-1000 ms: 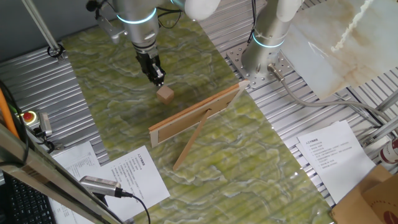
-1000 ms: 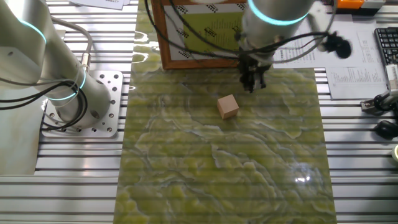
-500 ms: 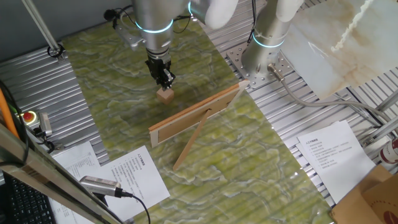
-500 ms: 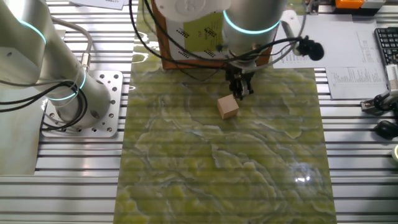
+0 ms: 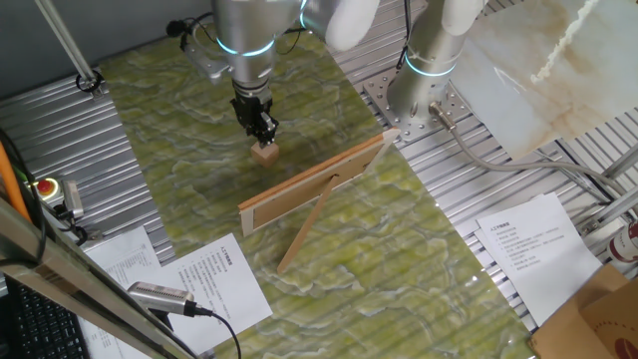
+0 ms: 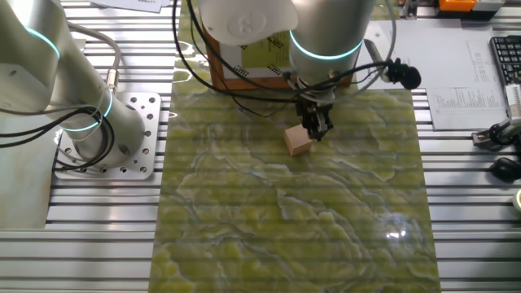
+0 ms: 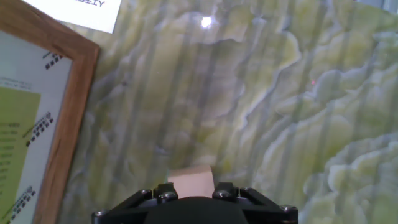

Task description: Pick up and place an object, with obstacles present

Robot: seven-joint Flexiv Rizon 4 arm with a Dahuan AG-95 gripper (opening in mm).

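Observation:
My gripper grabs the cube's opposite sides next, to carry the small tan wooden cube (image 5: 264, 153) past the standing board (image 5: 299, 189).
The small tan wooden cube (image 5: 264, 153) sits on the green marbled mat, on the far side of the board. It also shows in the other fixed view (image 6: 299, 142) and at the bottom of the hand view (image 7: 190, 180). My gripper (image 5: 264, 130) hangs straight over it, fingertips still a short way above its top (image 6: 314, 128), jaws slightly apart, holding nothing. The long wooden board (image 5: 315, 183) stands on edge with its slanted prop stick (image 5: 305, 235). In the other fixed view it is a framed sheet (image 6: 244, 61) behind the gripper. Its frame fills the left of the hand view (image 7: 65, 118).
My own arm's base (image 5: 424, 95) stands on the metal plate at the mat's right edge. Paper sheets (image 5: 214, 284) and a cabled tool (image 5: 159, 296) lie off the mat's near left. More paper (image 5: 526, 239) lies to the right.
My gripper has moved sideways from beside the cube to right over it and come down close to its top. The cube and the board have not moved.

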